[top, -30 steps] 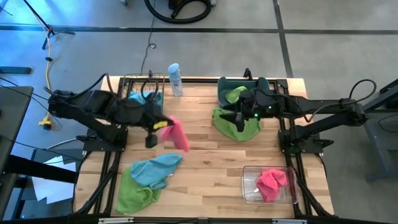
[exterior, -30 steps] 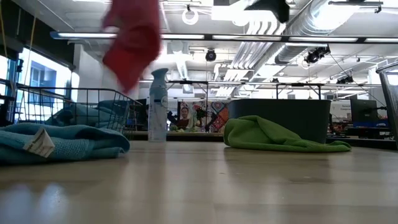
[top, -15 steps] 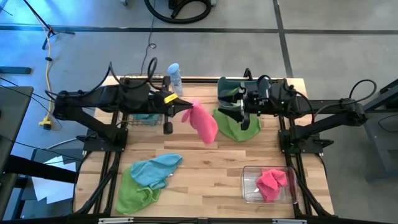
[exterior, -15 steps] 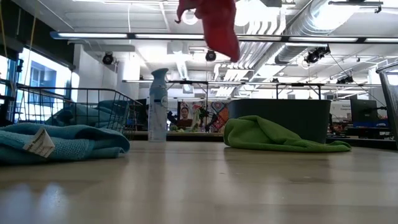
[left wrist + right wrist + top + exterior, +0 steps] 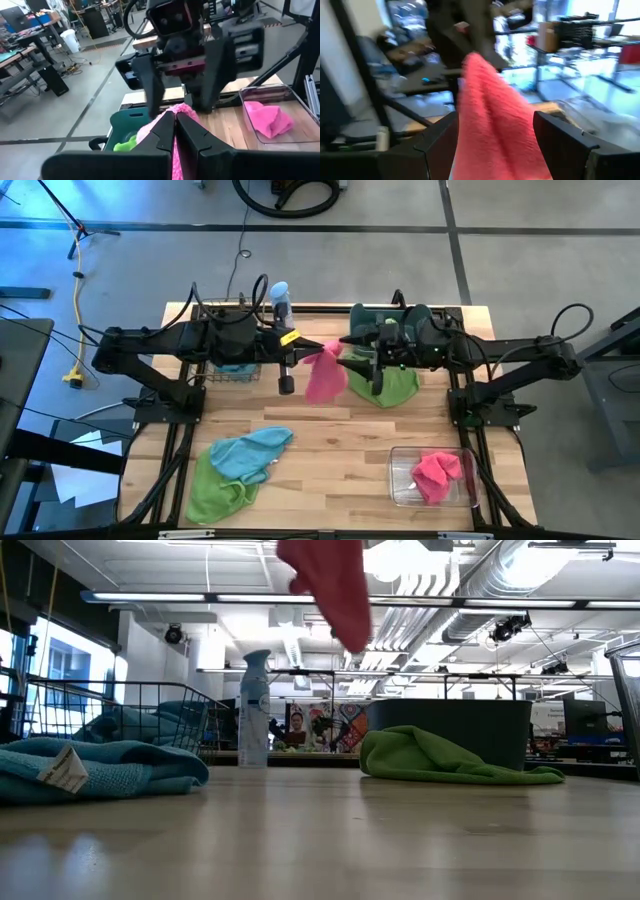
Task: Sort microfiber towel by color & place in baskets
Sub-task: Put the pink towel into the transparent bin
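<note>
My right gripper grabs the pink towel by the folds below its pinched top end next, to sort the towel into the clear bin.
A pink towel hangs in the air over the table's middle, and it also shows high up in the low view. My left gripper reaches in from the left and is shut on it. My right gripper faces it from the right, open. Its two fingers stand on either side of the towel; no touch shows. A green towel lies on the table against the dark green tub. A blue towel lies over another green one. My left gripper pinches the pink towel by its top end between its two shut fingers. The fingers come at it about level from the table's left side. The towel hangs slack below them, lifted clear of the table.
The clear bin at the near right holds a pink towel. The black wire basket at the far left holds a blue towel, with a spray bottle beside it. The tub holds a green towel.
My left gripper has carried the pink towel up and toward the table's right and far side, and the towel has swung below it. My right gripper has risen from above the green towel, turned level toward the left, and moved in around the hanging pink towel.
</note>
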